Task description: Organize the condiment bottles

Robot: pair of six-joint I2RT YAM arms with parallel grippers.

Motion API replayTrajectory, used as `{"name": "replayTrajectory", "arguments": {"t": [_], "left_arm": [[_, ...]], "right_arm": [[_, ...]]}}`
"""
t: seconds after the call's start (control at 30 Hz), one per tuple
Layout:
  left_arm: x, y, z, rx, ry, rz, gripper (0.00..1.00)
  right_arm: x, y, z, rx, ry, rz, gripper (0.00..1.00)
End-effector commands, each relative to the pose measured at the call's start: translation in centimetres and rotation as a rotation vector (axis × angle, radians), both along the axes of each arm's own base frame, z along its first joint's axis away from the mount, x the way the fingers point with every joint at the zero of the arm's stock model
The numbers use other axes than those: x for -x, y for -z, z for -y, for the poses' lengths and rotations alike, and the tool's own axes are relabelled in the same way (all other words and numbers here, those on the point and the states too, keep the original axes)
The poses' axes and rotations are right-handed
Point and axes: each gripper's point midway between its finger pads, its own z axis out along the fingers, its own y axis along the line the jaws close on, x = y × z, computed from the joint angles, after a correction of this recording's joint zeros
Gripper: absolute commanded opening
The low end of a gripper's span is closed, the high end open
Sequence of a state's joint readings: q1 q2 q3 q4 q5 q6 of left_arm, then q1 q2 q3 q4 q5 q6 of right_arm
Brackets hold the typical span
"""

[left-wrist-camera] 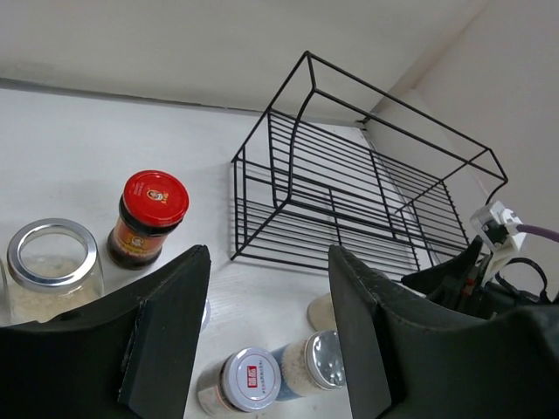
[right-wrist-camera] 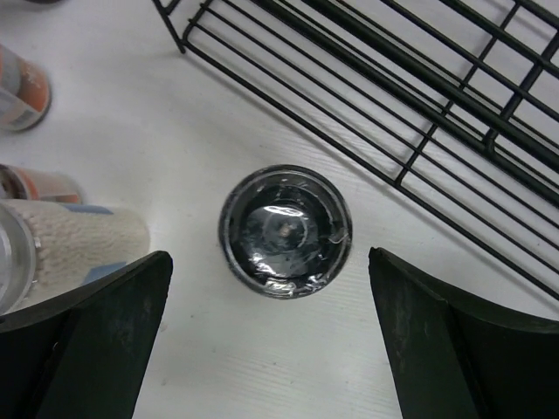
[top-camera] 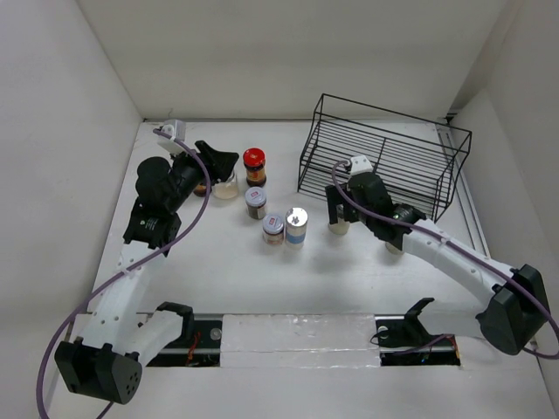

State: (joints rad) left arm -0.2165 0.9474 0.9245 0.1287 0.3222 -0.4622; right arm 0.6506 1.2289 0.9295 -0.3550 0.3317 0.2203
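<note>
Most of the cap on the black-capped jar is still beyond my right gripper's fingers, so it is too early to close. My right gripper should move about 2 cm down and about 2 cm outward first, then close on the cap.
Several condiment bottles stand on the white table. My left gripper is open and empty above a wide silver-rimmed jar of pale contents, which also shows in the left wrist view outside the left finger. A red-capped dark jar stands beside it. A brown jar, a white-capped jar and a silver-capped shaker stand mid-table. My right gripper is open, straddling a black-capped jar from above without touching it.
The black wire rack lies at the back right, close behind the right gripper. Another small jar stands partly hidden under the right forearm. White walls enclose the table on three sides.
</note>
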Motion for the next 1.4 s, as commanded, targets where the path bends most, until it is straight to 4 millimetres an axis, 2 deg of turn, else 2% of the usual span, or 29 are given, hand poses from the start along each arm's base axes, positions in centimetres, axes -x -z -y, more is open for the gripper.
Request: {"name": "replayTrajectory", "arguments": {"t": [0.0,0.07,0.17,0.33,0.47,0.5,0.57,0.63,0.73,0.8,0.87,0.9,0.93,0.97,1.0,1.03,1.07,1.1,1.13,1.2,1.23,1.27,1.37], "left_arm": [[0.3,-0.9,0.4,0.013,0.024,0.030,0.52],[0.5,-1.4,0.4,0.017,0.024,0.050,0.52],[0.4,-1.2,0.2,0.015,0.014,0.041,0.52],[0.6,-1.5,0.5,0.018,0.035,0.054,0.52],[0.5,-0.8,0.8,0.022,0.049,0.031,0.52],[0.7,-1.4,0.8,0.026,0.049,0.052,0.52],[0.7,-1.4,0.8,0.026,0.049,0.052,0.52],[0.5,-1.1,0.8,0.025,0.049,0.043,0.52],[0.8,-1.4,0.9,0.026,0.058,0.052,0.52],[0.5,-0.9,1.0,0.024,0.058,0.039,0.52],[0.3,-0.5,1.2,0.029,0.068,0.021,0.52],[0.3,-0.5,1.2,0.029,0.068,0.021,0.52],[0.3,-0.8,1.3,0.031,0.078,0.031,0.52],[0.4,-0.8,1.3,0.031,0.078,0.031,0.52],[0.4,-0.8,1.3,0.031,0.078,0.031,0.52],[0.4,-0.8,1.3,0.031,0.078,0.031,0.52],[0.2,-0.8,1.2,0.031,0.066,0.031,0.52],[0.2,-0.8,1.2,0.031,0.065,0.031,0.52],[0.5,-1.2,1.1,0.033,0.066,0.043,0.52],[0.7,-1.5,1.1,0.035,0.066,0.052,0.52],[0.6,-1.5,0.9,0.035,0.054,0.052,0.52],[0.6,-1.4,0.9,0.027,0.053,0.057,0.52],[0.3,-0.9,0.9,0.023,0.053,0.037,0.52]], "right_arm": [[-0.4,0.1,-0.1,-0.065,0.001,0.007,1.00],[-0.6,0.9,0.2,-0.051,0.011,-0.013,1.00],[-1.8,1.6,0.6,-0.040,0.043,-0.020,1.00],[-3.0,0.6,0.1,-0.065,0.045,0.040,0.96],[-3.9,0.3,-0.1,-0.061,0.056,0.068,0.80],[-4.1,0.6,0.2,-0.040,0.065,0.066,0.75],[-4.3,0.2,0.3,-0.040,0.072,0.077,0.59],[-4.3,-0.2,0.1,-0.038,0.072,0.083,0.56],[-4.3,-4.5,-1.1,-0.055,0.048,0.161,0.54],[-4.6,-11.3,-1.1,-0.102,0.050,0.301,0.54],[-5.0,-16.8,-0.5,-0.156,0.051,0.419,0.52],[-5.3,-21.9,-0.6,-0.200,0.017,0.547,0.52],[-5.5,-23.9,-1.1,-0.230,-0.029,0.584,0.52],[-6.4,-25.7,-0.1,-0.245,-0.012,0.619,0.52],[-6.9,-27.1,-0.1,-0.245,-0.027,0.644,0.52],[-7.9,-29.5,-0.3,-0.252,-0.038,0.684,0.52],[-8.6,-30.5,-0.5,-0.266,-0.058,0.706,0.52],[-9.6,-31.3,0.1,-0.257,-0.050,0.727,0.52],[-11.1,-32.6,-0.2,-0.264,-0.056,0.746,0.52],[-12.9,-33.6,0.1,-0.267,-0.082,0.763,0.52],[-13.1,-35.9,0.2,-0.282,-0.091,0.808,0.52],[-15.0,-34.7,-0.3,-0.270,-0.102,0.776,0.52],[-17.9,-35.0,-0.8,-0.265,-0.128,0.761,0.52]]}}
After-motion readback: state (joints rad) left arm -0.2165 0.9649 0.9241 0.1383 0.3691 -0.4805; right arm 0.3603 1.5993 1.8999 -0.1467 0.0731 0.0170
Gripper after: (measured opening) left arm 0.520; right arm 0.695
